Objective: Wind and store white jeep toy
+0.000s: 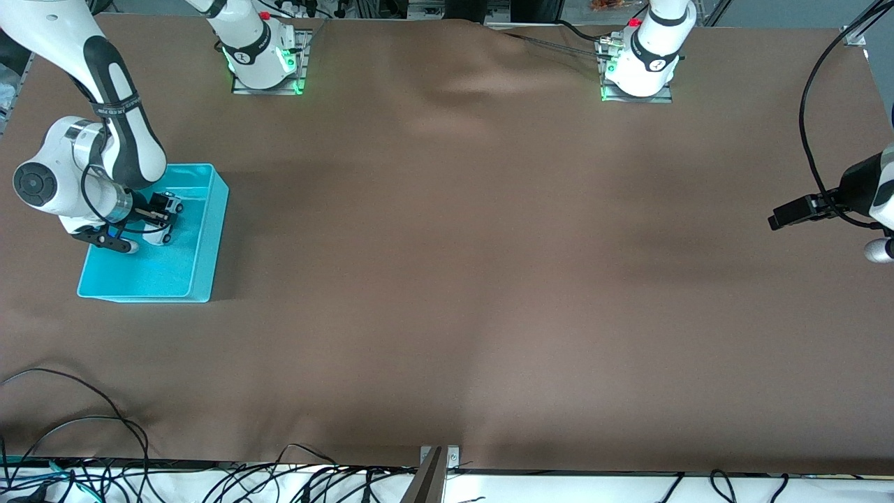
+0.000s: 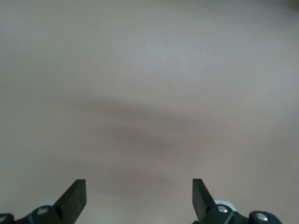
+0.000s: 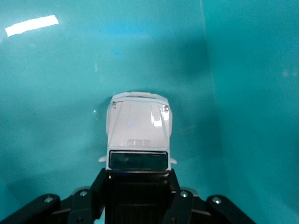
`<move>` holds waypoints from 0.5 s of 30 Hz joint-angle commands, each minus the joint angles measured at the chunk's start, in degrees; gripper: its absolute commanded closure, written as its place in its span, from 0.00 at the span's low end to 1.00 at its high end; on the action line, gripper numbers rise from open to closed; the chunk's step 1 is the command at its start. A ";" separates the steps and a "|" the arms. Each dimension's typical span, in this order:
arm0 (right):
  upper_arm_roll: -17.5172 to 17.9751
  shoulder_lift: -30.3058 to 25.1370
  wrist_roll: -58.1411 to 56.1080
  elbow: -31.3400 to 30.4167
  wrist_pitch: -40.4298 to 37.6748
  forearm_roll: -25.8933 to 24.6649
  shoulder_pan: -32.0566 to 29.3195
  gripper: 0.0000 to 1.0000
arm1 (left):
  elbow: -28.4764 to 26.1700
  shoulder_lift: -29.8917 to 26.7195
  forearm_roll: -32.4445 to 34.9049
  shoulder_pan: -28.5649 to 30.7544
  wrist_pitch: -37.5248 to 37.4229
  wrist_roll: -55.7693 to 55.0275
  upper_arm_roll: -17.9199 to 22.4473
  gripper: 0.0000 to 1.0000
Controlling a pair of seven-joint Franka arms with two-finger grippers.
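Observation:
The white jeep toy point(image 3: 138, 133) is low inside the turquoise bin and would stay there, so my right gripper needs to release it now.
The white jeep toy point(image 1: 166, 218) point(image 3: 138, 133), boxy with a black roof, is held inside the turquoise bin point(image 1: 202, 241) at the right arm's end of the table. My right gripper point(image 1: 157, 216) point(image 3: 138, 186) is shut on the toy's black roof part, its fingers point(image 3: 96, 189) pressed against both sides. The jeep's hood faces up, its nose pointing along the bin floor point(image 3: 56, 93). My left gripper point(image 2: 139, 196) waits open over bare brown cloth at the left arm's end of the table, nothing between its fingers point(image 2: 74, 196).
A brown cloth point(image 1: 489, 279) covers the whole table. The bin's wall point(image 3: 252, 93) rises close beside the jeep. Loose cables point(image 1: 70, 433) lie along the table edge nearest the front camera. The left arm's hand point(image 1: 831, 206) hangs near the table's end.

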 commanded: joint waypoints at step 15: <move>0.51 -3.53 -1.78 0.45 -5.87 1.19 -0.69 0.00 | 0.05 -0.15 -0.89 -0.10 -0.61 1.46 0.15 0.00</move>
